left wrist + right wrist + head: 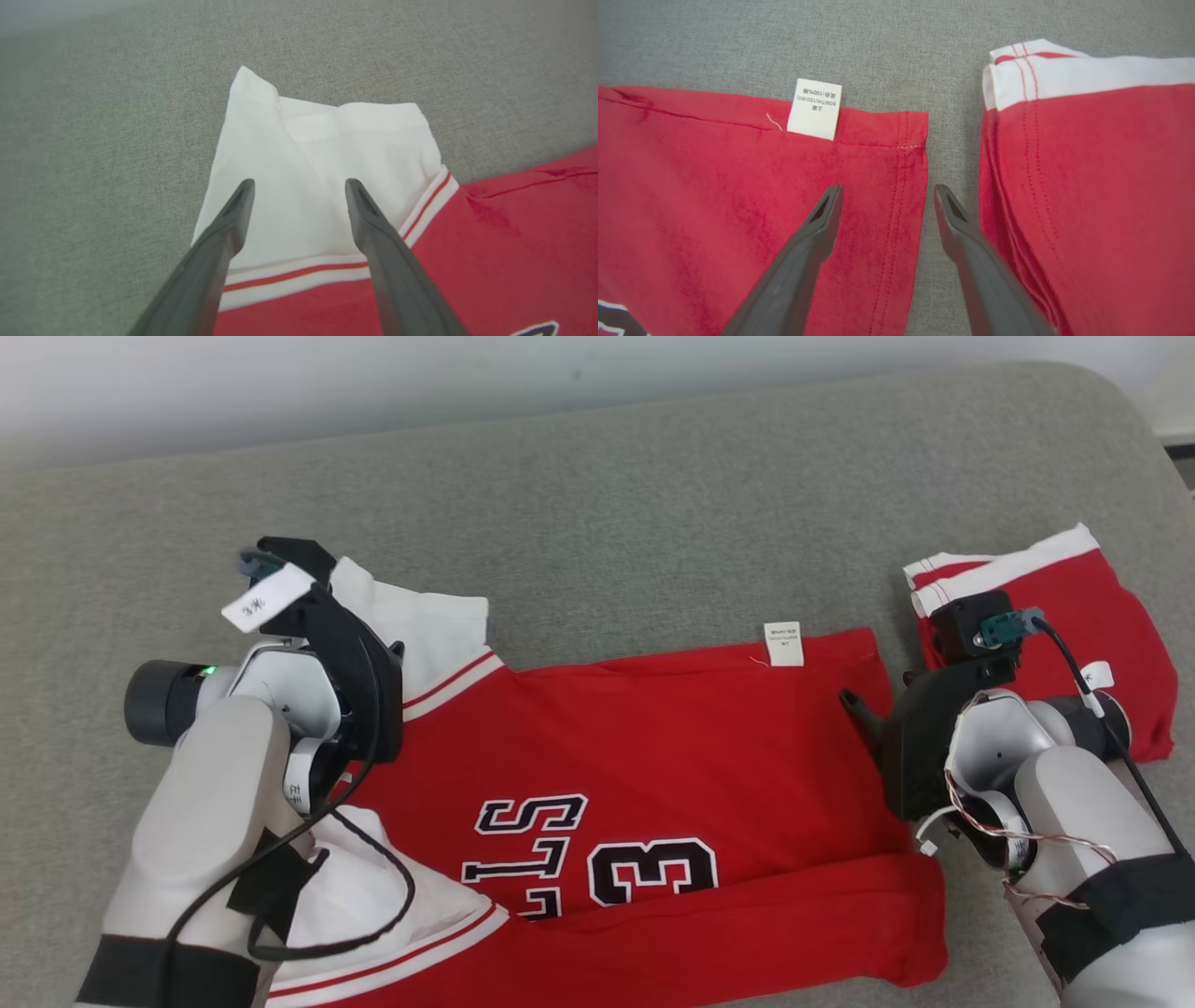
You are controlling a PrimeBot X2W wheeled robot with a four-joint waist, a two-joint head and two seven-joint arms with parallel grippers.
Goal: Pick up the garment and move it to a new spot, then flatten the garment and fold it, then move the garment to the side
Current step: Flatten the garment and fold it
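The white sleeve sticks out. My left gripper will pick it up next by its hemmed edge (416, 600) to fold it over the red body (672, 739).
The garment (653, 747) is a red jersey with white sleeves and black lettering, spread flat on the grey padded surface (597, 504). Its near long edge is folded over onto itself. My left gripper (299, 186) hovers open above the far white sleeve (322, 154), with nothing between its fingers. My right gripper (885, 191) is open too. It straddles the jersey's hem edge near the far corner, one finger (817, 233) over red cloth and the other over the grey gap. A white care label (815, 108) lies just beyond it.
A second red garment (1074, 616) with white trim lies folded at the right, close beside my right gripper (868, 719). The grey surface runs on bare behind the jersey, and its rounded back edge (1102, 392) meets a pale wall.
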